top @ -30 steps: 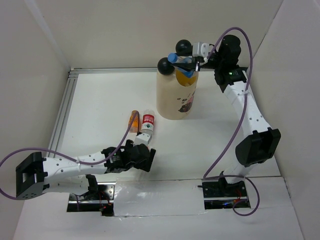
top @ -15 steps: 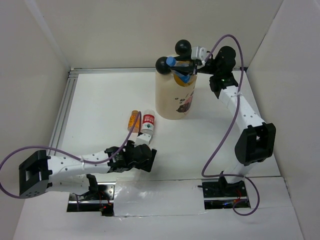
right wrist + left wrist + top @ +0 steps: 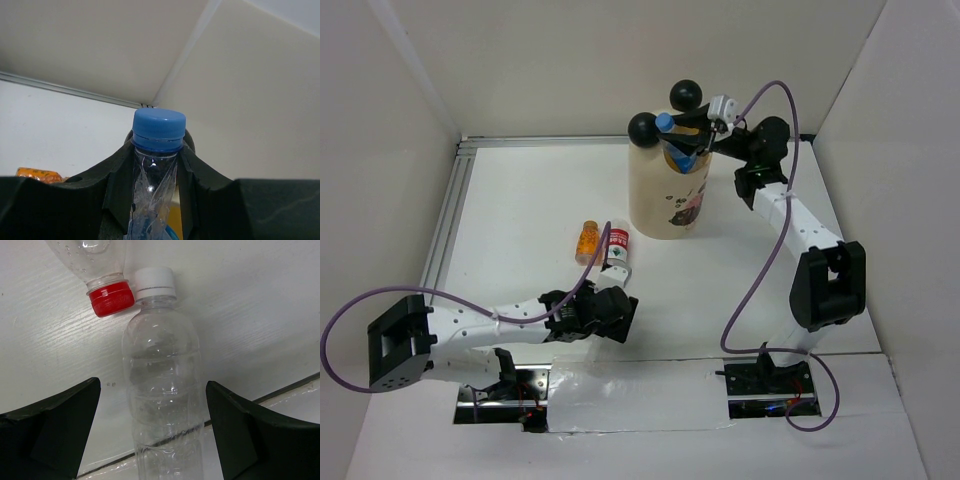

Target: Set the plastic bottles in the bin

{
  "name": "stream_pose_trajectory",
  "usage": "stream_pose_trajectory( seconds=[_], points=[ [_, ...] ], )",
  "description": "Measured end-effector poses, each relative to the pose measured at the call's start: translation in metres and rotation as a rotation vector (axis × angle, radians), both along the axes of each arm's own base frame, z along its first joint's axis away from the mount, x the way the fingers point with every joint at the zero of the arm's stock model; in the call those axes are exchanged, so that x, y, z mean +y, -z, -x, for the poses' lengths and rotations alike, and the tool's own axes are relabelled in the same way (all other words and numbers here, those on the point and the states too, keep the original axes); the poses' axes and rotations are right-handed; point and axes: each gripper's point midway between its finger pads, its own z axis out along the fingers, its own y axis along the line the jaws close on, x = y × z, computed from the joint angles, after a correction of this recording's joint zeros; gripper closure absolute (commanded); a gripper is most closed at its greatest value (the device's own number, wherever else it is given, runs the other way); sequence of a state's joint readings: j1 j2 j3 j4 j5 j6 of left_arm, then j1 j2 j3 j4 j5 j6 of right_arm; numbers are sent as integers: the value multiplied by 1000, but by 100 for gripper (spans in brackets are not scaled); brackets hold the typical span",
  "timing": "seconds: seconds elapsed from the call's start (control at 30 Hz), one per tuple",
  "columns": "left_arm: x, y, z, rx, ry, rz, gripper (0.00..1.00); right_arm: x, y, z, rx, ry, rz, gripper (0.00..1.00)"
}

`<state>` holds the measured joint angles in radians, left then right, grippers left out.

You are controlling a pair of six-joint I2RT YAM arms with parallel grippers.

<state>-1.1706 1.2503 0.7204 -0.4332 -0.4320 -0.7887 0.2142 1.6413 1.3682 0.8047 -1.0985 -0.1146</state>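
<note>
The clear bottle lies between the left gripper's fingers, but they are above its body [image 3: 164, 386] and would miss if they closed now. The left gripper needs to go down before it closes on the bottle.
The cream bin [image 3: 665, 195] with two black ball ears stands at the back of the table. My right gripper [image 3: 682, 138] is shut on the neck of a crumpled see-through bottle with a blue cap [image 3: 159, 127] and holds it over the bin's mouth; the cap [image 3: 665, 122] shows beside the left ear. My left gripper [image 3: 616, 312] is open and low over the table, its jaws on either side of a clear bottle with a white cap [image 3: 162, 390] that lies there untouched. A red-capped bottle [image 3: 107, 295] with a red label [image 3: 617, 240] lies touching that cap. A short amber bottle [image 3: 586, 240] lies just to its left.
An aluminium rail [image 3: 450, 215] runs along the table's left side and back edge. White walls close in on the left, back and right. A strip of tape [image 3: 640, 395] lies between the arm bases. Something yellow [image 3: 688, 160] shows inside the bin.
My right gripper has lowered the blue-capped bottle a little at the bin's mouth. My left gripper has shifted slightly to the right around the white-capped bottle.
</note>
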Motion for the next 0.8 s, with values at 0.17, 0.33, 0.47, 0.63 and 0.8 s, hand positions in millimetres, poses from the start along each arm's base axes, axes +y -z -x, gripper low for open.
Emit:
stream_pose_trajectory(
  seconds=[0.17, 0.33, 0.47, 0.63, 0.8],
  points=[
    [0, 1, 0, 1, 1, -4, 1, -3, 14, -6, 51, 39, -35, 94],
    [0, 1, 0, 1, 1, -4, 1, -6, 24, -11, 110, 74, -75, 65],
    [0, 1, 0, 1, 0, -3, 1, -7, 29, -13, 138, 84, -81, 0],
    [0, 0, 0, -2, 3, -6, 1, -8, 33, -15, 128, 102, -32, 0],
    [-3, -4, -5, -21, 21, -20, 1, -15, 24, -10, 104, 137, 37, 0]
  ],
)
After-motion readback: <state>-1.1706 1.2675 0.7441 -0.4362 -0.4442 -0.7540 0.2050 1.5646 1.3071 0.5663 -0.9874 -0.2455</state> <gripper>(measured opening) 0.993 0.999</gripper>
